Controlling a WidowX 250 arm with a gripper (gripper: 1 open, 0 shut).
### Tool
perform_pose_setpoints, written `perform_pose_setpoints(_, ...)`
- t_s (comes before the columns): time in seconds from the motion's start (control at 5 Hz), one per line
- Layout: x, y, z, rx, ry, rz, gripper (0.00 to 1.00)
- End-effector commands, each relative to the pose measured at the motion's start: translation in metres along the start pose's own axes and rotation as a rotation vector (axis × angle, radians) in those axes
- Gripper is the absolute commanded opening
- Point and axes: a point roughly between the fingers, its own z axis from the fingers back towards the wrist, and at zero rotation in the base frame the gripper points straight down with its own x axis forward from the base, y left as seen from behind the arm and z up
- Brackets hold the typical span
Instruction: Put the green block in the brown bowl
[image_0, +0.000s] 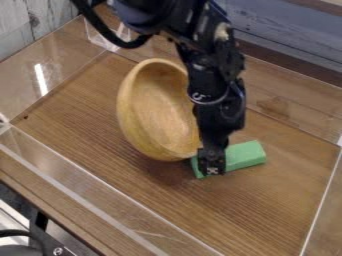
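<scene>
I need to grab the green block by its middle (230, 160) with my gripper next, so that it can go into the brown bowl (158, 110).
The green block (242, 155) lies flat on the wooden table, right of the brown bowl (158, 110). The bowl is tipped up on its edge, its opening facing right, and its rim leans against my arm. My gripper (209, 166) points almost straight down at the block's left end, open, its fingertips low at the table. The dark fingers hide that end of the block. I cannot tell whether they touch it. Nothing is lifted.
Clear plastic walls (94, 205) fence the table on the front, left and right sides. Bare wood lies in front of the block and to the bowl's left. The black arm (201, 50) reaches in from the top, over the bowl.
</scene>
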Motion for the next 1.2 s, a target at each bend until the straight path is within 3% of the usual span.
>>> perform_pose_setpoints(0.0, 0.011, 0.008, -0.006, 0.011, -0.031, -0.030, 1.00)
perform_pose_setpoints(0.2, 0.005, 0.013, -0.019, -0.004, -0.032, -0.033, 1.00)
perform_pose_setpoints(0.4, -0.001, 0.018, -0.021, -0.016, -0.030, -0.041, 1.00)
perform_pose_setpoints(0.6, 0.000, 0.013, -0.018, -0.012, -0.023, 0.005, 0.00)
perform_pose_setpoints(1.0, 0.005, 0.010, -0.009, 0.005, -0.007, 0.130, 0.00)
